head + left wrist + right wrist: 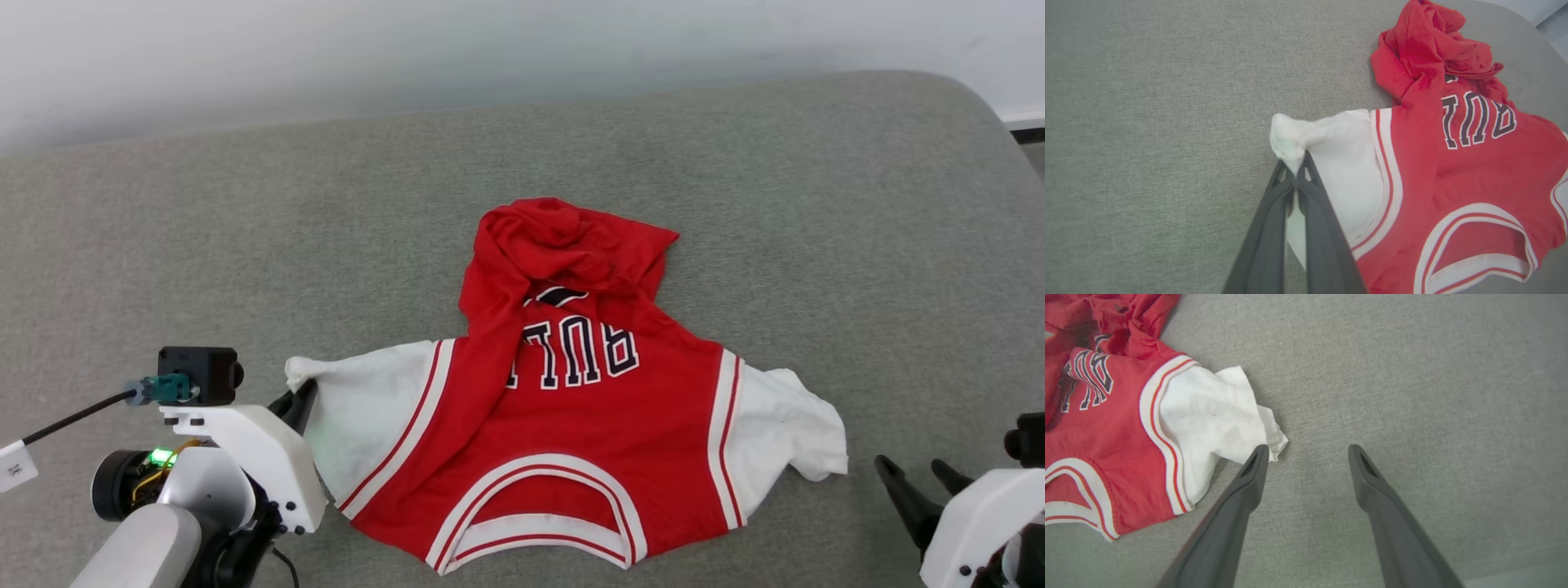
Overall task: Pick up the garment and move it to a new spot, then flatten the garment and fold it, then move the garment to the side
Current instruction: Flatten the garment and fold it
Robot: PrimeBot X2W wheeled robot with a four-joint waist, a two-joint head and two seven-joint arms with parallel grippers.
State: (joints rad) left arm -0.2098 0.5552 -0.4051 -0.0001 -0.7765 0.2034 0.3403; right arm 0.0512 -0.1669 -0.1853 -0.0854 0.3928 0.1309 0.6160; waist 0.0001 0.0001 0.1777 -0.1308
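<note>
The jersey's bunched red hem (560,238) needs to be spread flat. My right gripper needs to pick up the jersey next by its crumpled white sleeve end (829,452).
The garment (571,425) is a red jersey with white sleeves and striped trim, lying on the grey cushion with its collar toward me and its far end bunched up. Black white-outlined lettering (1478,120) shows on its chest. My left gripper (1294,163) is shut on the tip of the garment's white left sleeve (1306,134), pinching it into a small peak; in the head view that gripper (298,400) sits at the sleeve's outer end. My right gripper (1308,451) stands open just beside the other white sleeve (1208,416), its left fingertip close to the cloth edge, nothing between the fingers.
The grey upholstered surface (245,245) spreads wide to the left, right and behind the garment. Its rounded far right corner (971,98) meets a pale wall. A pale floor strip (1515,577) shows past the near edge.
</note>
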